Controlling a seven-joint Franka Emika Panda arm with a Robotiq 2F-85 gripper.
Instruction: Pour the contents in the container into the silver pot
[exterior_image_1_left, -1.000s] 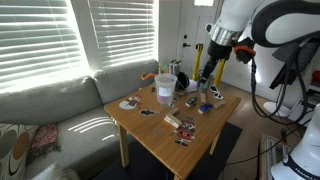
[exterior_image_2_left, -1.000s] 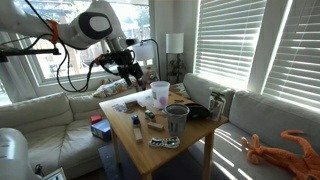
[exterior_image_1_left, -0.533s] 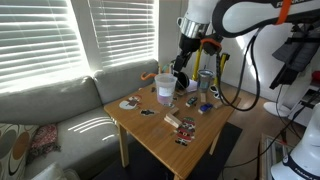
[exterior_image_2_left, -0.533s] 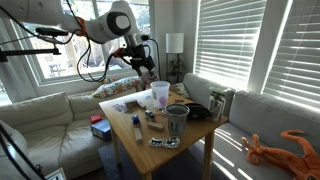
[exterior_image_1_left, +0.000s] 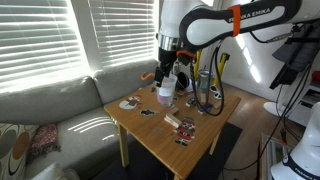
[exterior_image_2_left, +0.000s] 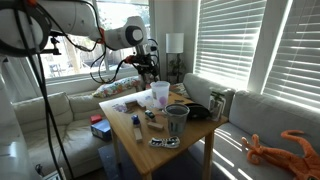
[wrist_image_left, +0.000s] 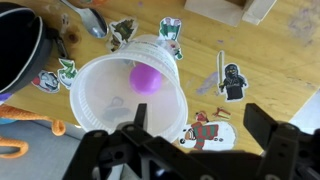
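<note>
My gripper should go lower before it closes on the cup's near rim, which runs between my open fingers in the wrist view, but they are above it.
The container, a translucent whitish cup, stands upright on the wooden table with a purple ball inside. It shows in both exterior views. My gripper is open and empty, just above the cup; one finger overlaps the cup's rim and the other hangs over bare table. It also shows above the cup in both exterior views. The pot, dark inside, stands right beside the cup.
Stickers and small items lie scattered on the table. A metal spoon lies near the pot. A slim metal cylinder and a mesh cup stand nearby. A sofa borders the table.
My arm has swung a short way sideways to a spot right over the cup. The gripper stays open. Nothing on the table has moved.
</note>
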